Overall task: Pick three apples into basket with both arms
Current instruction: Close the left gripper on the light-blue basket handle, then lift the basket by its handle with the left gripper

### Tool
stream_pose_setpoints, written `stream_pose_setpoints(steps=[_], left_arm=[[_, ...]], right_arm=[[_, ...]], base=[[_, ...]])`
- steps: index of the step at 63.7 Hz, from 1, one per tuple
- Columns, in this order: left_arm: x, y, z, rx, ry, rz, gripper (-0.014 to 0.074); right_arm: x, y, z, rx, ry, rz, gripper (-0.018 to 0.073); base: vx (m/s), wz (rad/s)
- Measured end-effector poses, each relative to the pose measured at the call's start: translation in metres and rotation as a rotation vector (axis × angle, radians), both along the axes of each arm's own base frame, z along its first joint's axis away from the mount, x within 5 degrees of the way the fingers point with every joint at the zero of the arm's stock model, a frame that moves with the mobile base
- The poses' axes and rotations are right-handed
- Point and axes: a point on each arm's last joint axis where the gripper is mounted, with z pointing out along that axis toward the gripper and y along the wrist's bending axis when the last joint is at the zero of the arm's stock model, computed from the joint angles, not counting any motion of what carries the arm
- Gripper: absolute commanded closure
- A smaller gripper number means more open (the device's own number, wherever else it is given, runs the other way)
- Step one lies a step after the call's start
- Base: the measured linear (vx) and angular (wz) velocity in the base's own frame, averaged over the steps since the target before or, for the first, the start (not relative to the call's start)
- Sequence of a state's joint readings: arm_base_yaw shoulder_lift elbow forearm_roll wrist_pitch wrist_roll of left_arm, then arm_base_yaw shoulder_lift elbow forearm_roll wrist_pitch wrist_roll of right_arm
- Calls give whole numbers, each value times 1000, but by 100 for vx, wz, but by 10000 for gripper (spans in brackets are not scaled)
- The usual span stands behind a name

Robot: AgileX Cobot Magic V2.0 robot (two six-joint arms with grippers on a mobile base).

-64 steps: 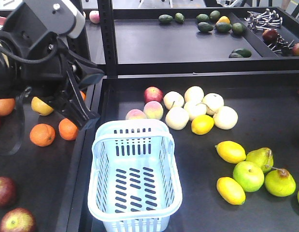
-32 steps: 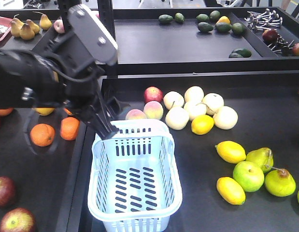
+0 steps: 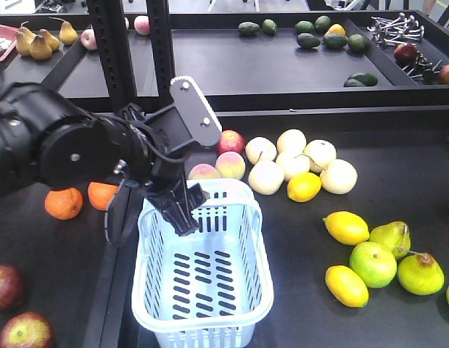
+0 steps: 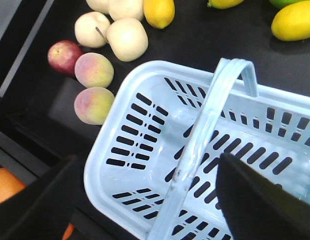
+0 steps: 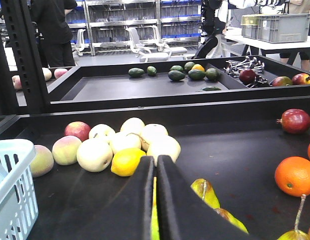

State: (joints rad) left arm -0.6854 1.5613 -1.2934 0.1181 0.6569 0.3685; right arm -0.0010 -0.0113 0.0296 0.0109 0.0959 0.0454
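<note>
The body of the basket is far wider than my open fingers. My left gripper will next grab the basket by its narrow handle (image 4: 199,148).
The pale blue basket (image 3: 202,268) stands in the middle tray, handle (image 4: 205,135) upright across it. My left gripper (image 3: 177,210) hangs open over the basket's far left corner; in the left wrist view its fingers (image 4: 260,200) stand wide apart above the handle, holding nothing. Two dark red apples (image 3: 5,286) (image 3: 25,332) lie at the left tray's near corner. Another red apple (image 3: 230,141) (image 4: 64,56) sits behind the basket beside peaches. My right gripper (image 5: 156,162) is shut, low over the tray, out of the front view. A further red apple (image 5: 296,121) lies far right.
Oranges (image 3: 64,203) lie under the left arm. Peaches (image 3: 204,172), pale round fruits (image 3: 297,163) and a lemon (image 3: 304,187) cluster behind the basket. Lemons and green fruits (image 3: 373,263) lie right. Black uprights (image 3: 112,51) and a tray wall (image 3: 112,290) separate the trays.
The left arm has swung from over the left tray rightward and down, bringing its open gripper over the basket's far left corner. The basket and fruits have not moved.
</note>
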Motion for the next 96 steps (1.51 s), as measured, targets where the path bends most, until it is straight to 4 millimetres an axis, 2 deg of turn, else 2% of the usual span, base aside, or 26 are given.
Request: stream_pose_setpoints(steps=[45, 52, 58, 72, 86, 96], left_arm=[[17, -14, -46, 78, 90, -4, 77], [19, -15, -49, 95, 88, -8, 132], [20, -15, -50, 103, 86, -10, 239], [19, -14, -50, 114, 96, -9, 594], [10, -5, -33, 123, 95, -4, 605], [-6, 8, 0, 61, 68, 39, 605]], right_arm=[[0, 0, 0, 0, 0, 0, 563], [0, 0, 0, 0, 0, 0, 563], [0, 0, 0, 0, 0, 0, 563], [0, 0, 0, 0, 0, 0, 563], [0, 0, 0, 0, 0, 0, 563], [0, 0, 0, 0, 0, 0, 563]], base=[[0, 0], [0, 0], [0, 0], [0, 0], [0, 0], [0, 0]])
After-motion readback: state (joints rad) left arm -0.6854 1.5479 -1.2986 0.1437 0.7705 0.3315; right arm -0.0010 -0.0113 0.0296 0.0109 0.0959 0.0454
